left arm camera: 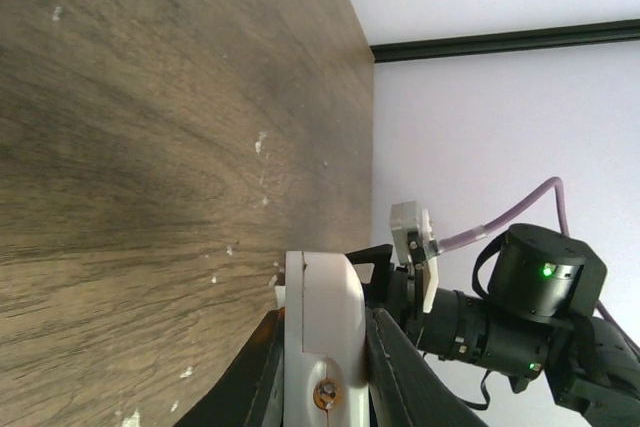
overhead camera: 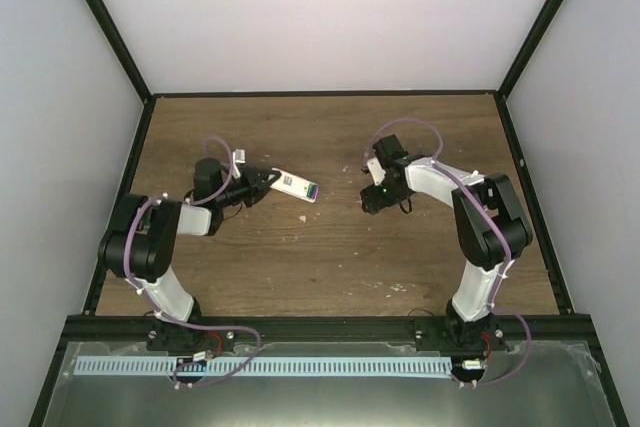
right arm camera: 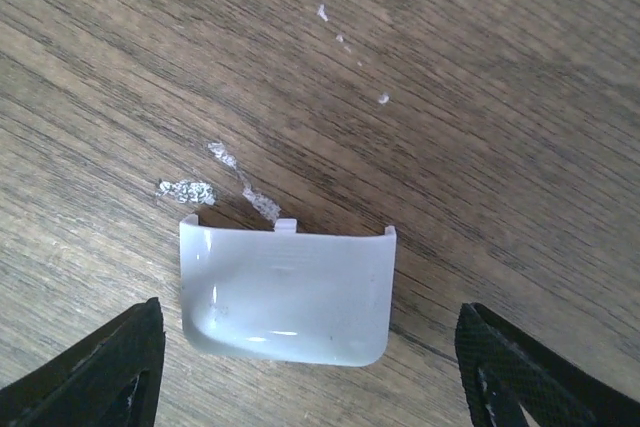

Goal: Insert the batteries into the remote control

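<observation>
The right gripper grips the small white cover piece (right arm camera: pixel 287 292) by its two opposite side edges next. This leaves its tabbed edge free to slide onto the remote.
My left gripper (overhead camera: pixel 270 179) is shut on one end of the remote control (overhead camera: pixel 293 185), a small white bar held just above the wooden table and pointing right. At the remote's free end, purple and green show where the batteries (overhead camera: pixel 311 190) lie in it. In the left wrist view the remote (left arm camera: pixel 322 327) is seen end-on, squeezed between both fingers. My right gripper (overhead camera: pixel 371 204) hangs open over a small white square cover piece (right arm camera: pixel 287 292), which lies flat on the wood between the two spread fingertips (right arm camera: pixel 100 372) without touching either.
The wooden table (overhead camera: pixel 330 257) is boxed in by white walls and a black frame (overhead camera: pixel 325 95) at the back and sides. White scuff marks (right arm camera: pixel 190 190) dot the wood near the cover piece. The right arm's wrist (left arm camera: pixel 520 307) shows in the left wrist view.
</observation>
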You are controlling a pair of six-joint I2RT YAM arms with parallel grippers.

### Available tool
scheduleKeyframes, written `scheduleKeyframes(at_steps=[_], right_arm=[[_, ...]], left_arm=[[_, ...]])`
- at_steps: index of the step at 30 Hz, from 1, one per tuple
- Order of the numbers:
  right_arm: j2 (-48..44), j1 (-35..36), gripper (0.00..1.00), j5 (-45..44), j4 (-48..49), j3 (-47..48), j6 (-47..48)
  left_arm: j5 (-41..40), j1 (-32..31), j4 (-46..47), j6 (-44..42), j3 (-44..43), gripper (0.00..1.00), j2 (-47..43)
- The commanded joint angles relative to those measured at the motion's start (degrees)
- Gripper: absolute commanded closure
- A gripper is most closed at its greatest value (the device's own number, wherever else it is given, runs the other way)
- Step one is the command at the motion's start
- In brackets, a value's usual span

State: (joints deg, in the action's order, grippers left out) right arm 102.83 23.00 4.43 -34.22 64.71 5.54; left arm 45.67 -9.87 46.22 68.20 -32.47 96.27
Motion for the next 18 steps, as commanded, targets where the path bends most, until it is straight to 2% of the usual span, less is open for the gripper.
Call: scheduleKeyframes(at_steps=[1,10,18], right_arm=[[1.0,0.0,0.29,0.7,0.8,0.0,1.0],[1.5,0.0,0.40,-0.7,0.8,0.0,2.0],[2.5,0.0,0.45,-0.5,0.8,0.1,2.6]], left_arm=[[1.5,0.4,2.9,-2.7,-1.2,1.00,2.0],[3.5,0.7,9.6,-0.9,-0.9,1.00,7.3],[6.1,1.3,13.3,0.0,-1.9,1.00,11.9]])
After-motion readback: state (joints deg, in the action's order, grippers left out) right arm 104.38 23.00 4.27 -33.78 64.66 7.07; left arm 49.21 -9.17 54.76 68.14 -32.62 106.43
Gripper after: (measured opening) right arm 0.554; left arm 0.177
